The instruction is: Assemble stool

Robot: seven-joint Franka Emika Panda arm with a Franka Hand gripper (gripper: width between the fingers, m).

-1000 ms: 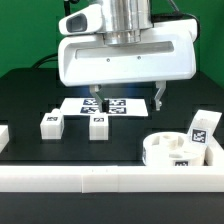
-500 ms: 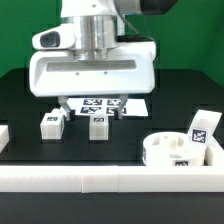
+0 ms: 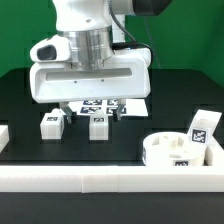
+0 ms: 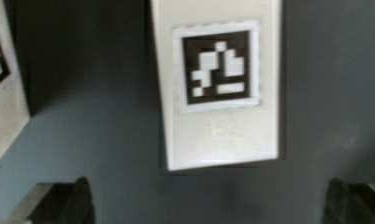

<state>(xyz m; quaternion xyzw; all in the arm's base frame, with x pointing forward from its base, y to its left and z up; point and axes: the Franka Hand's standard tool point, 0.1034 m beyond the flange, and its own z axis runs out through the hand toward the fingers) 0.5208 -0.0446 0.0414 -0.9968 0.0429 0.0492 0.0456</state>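
Note:
The gripper grabs the white leg's tagged end (image 3: 99, 121) next, to fit the leg onto the round white seat (image 3: 172, 153).
The round white seat (image 3: 172, 153) stands at the exterior view's right, behind the front rail. One tagged leg (image 3: 203, 130) leans at its far right edge. Two more tagged legs (image 3: 52, 122) (image 3: 97, 125) lie on the black table at the left. My gripper (image 3: 92, 110) is open and empty, with its fingers hanging just behind these two legs. In the wrist view a long white leg (image 4: 219, 85) with a tag lies on the dark table. It is in line with the gap of the open gripper (image 4: 212, 205) but beyond the dark fingertips (image 4: 63, 200).
The marker board (image 3: 105, 103) lies flat behind the two legs. A long white border rail (image 3: 100, 180) runs along the front. A short white block (image 3: 3, 135) sits at the left edge.
The gripper has moved toward the exterior view's left and come down, from above the marker board to just behind the two left legs. The parts have not moved.

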